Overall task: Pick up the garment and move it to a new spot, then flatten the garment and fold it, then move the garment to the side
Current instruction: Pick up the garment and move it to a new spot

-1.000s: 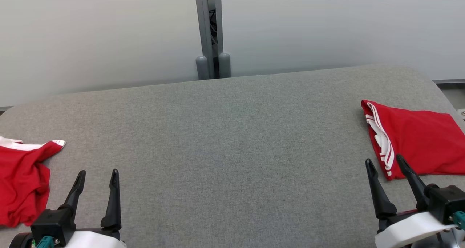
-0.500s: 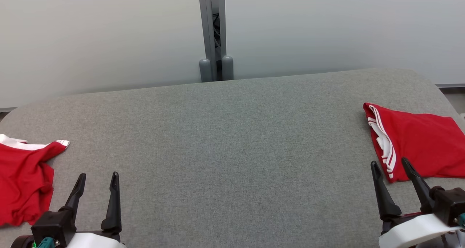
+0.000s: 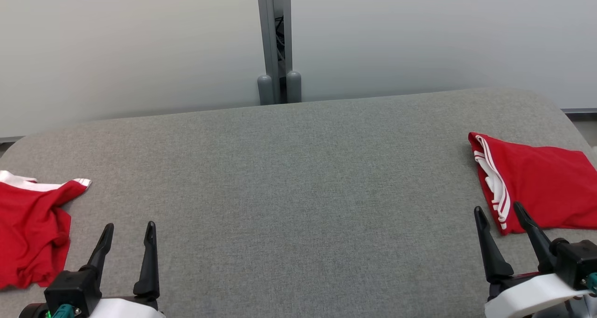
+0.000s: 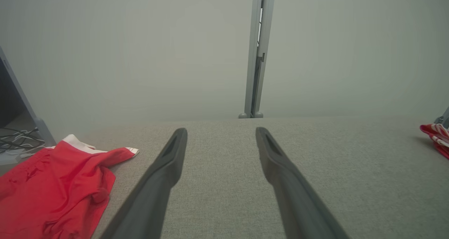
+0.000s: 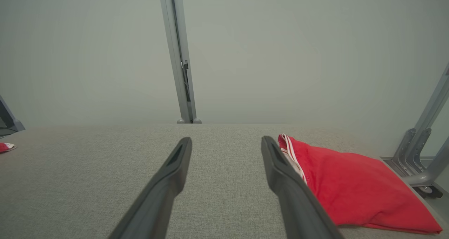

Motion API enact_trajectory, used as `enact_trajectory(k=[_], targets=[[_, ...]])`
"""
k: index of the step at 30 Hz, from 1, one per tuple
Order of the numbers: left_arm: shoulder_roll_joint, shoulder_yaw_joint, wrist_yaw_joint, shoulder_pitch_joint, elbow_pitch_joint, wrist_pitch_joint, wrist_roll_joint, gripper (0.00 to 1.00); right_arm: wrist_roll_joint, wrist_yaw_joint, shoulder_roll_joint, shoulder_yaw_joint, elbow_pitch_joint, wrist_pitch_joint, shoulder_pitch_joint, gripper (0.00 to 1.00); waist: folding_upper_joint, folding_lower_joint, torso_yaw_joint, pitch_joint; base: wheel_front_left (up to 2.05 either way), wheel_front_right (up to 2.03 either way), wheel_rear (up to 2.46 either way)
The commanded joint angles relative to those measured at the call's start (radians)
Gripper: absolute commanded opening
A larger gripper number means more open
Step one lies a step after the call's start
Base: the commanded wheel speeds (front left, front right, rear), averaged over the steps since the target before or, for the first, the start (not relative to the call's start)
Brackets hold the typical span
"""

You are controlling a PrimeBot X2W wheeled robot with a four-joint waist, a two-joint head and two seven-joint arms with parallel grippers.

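Note:
My left gripper pinches the garment's bunched fold (image 3: 60,237) next, since that fold stands up from the table while the rest lies slack (image 3: 21,234).
A crumpled red garment with white trim (image 3: 30,229) (image 4: 56,190) lies at the left edge of the grey table (image 3: 289,192). A second red garment with white stripes (image 3: 536,187) (image 5: 347,186) lies folded flat at the right edge. My left gripper (image 3: 129,229) (image 4: 221,132) hovers open at the lower left, just right of the crumpled garment, nothing between its fingers. My right gripper (image 3: 499,210) (image 5: 226,141) stands open at the lower right, its fingertips just before the folded garment's near corner, holding nothing.
A pale partition wall with a grey vertical post (image 3: 275,38) runs behind the table. Grey metal frame legs (image 5: 421,151) stand off the table's right end. Cables (image 4: 17,139) lie off the left end.
The whole head view has shifted a little, so the camera moved. Both grippers stay open in roughly the same places; both garments lie as before.

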Motion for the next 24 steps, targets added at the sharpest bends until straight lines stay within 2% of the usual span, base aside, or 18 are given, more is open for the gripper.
enact_trajectory(k=[1,9,13,18,24], targets=[[0.004,0.002,0.006,-0.014,0.001,-0.008,-0.005,1.00,0.005,0.000,-0.001,0.000,-0.008,0.002,0.000,1.00,-0.0001,0.0000,0.001,0.001,0.00,0.00,0.00],[-0.003,-0.002,0.003,-0.023,0.005,-0.011,-0.008,1.00,0.004,0.000,-0.001,-0.005,-0.010,0.005,0.005,1.00,-0.0001,0.0000,0.010,0.005,0.00,0.00,0.00],[-0.018,0.006,-0.004,-0.043,0.005,-0.021,-0.023,1.00,0.004,0.000,-0.001,-0.014,-0.015,0.005,0.007,1.00,-0.0001,0.0000,0.036,0.008,0.00,0.00,0.00],[-0.023,0.027,-0.022,-0.074,0.005,-0.038,-0.040,1.00,-0.001,0.000,-0.008,0.003,-0.029,0.004,-0.013,1.00,-0.0001,0.0000,0.112,0.023,0.00,0.00,0.00],[-0.028,0.072,-0.046,-0.098,0.017,-0.071,-0.061,1.00,-0.009,0.000,-0.013,0.019,-0.036,0.007,-0.037,1.00,-0.0001,0.0000,0.242,0.050,0.00,0.00,0.00]])
